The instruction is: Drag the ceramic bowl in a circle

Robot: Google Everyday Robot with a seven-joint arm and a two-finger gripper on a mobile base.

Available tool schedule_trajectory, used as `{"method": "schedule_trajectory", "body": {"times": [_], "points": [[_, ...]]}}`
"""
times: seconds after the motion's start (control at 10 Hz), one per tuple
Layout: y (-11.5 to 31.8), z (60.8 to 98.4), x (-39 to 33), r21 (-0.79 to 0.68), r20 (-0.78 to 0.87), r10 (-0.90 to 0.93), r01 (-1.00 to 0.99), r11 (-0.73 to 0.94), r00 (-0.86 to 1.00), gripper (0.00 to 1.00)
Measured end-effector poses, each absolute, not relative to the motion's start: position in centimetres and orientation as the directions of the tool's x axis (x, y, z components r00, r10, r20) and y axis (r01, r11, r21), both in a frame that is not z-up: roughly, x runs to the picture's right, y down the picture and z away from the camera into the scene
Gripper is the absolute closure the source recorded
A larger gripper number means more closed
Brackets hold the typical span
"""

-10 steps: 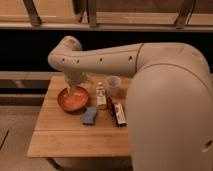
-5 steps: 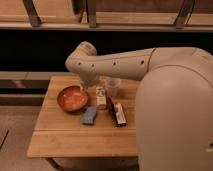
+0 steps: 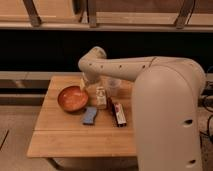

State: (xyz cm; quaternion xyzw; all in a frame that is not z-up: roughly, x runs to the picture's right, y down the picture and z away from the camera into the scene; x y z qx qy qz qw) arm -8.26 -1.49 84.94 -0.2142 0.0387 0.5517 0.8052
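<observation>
I will next take hold of the bowl by its rim (image 3: 87, 91) with my gripper, so that I can drag the ceramic bowl in a circle across the wooden table.
The ceramic bowl (image 3: 73, 98), round, glossy and orange-red, sits on the left part of the wooden table (image 3: 65, 140). My arm reaches in from the right, bends at a pale elbow above the table and points down. The gripper (image 3: 88, 83) hangs just behind and to the right of the bowl's rim, open, with nothing in it. It stands apart from the bowl.
Right of the bowl stand a small pale bottle (image 3: 101, 97) and a clear plastic cup (image 3: 114, 86). A blue flat item (image 3: 90, 116) and a dark red packet (image 3: 118, 113) lie in front of them. My large pale arm covers the table's right side.
The arm's elbow and the gripper have swung to the right, from above the bowl to a spot beside its right rim. The bowl has stayed about where it was.
</observation>
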Motion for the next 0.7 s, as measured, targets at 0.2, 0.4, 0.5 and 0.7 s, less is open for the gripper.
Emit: {"method": "schedule_trajectory", "body": {"times": [0.2, 0.4, 0.5, 0.7], "points": [[-1.0, 87.1, -7.6, -0.369, -0.286, 0.876, -0.889, 0.273, 0.388, 0.35], [-0.8, 87.6, -7.6, -0.39, -0.282, 0.878, -0.883, 0.263, 0.386, 0.35], [-0.7, 87.5, -7.9, -0.392, -0.281, 0.877, -0.88, 0.266, 0.39, 0.35], [-0.7, 86.9, -6.9, -0.353, -0.3, 0.88, -0.9, 0.257, 0.369, 0.35]]}}
